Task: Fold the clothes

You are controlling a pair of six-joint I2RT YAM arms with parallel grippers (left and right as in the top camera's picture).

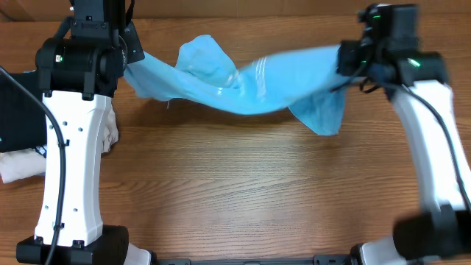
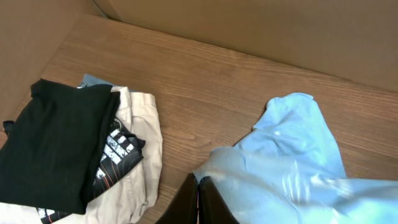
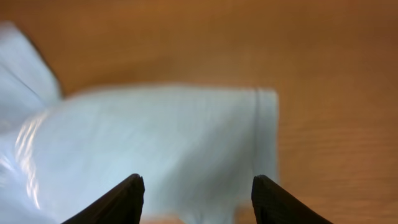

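My right gripper grabs the near edge of the T-shirt (image 1: pixel 250 85), about midway along, next, to spread it out for folding.
The clothes, a light sky-blue T-shirt (image 1: pixel 250 85), hangs stretched across the back of the table between my two arms and sags in the middle. My left gripper (image 2: pixel 199 190) is shut, pinching the shirt's left edge (image 2: pixel 292 162); in the overhead view it (image 1: pixel 135 70) is at the shirt's left end. My right gripper (image 3: pixel 198 186) stands open, its fingers wide apart with the blurred blue cloth (image 3: pixel 155 143) beyond them and nothing pinched. From above, the right gripper (image 1: pixel 347 59) is at the shirt's right end, where a flap droops down.
A black folded garment (image 2: pixel 56 143) lies on a beige one (image 2: pixel 140 149) at the table's left side, beside the left arm (image 1: pixel 70 147). A brown wall (image 2: pixel 249 25) borders the back edge. The right arm (image 1: pixel 434 140) runs along the right side.
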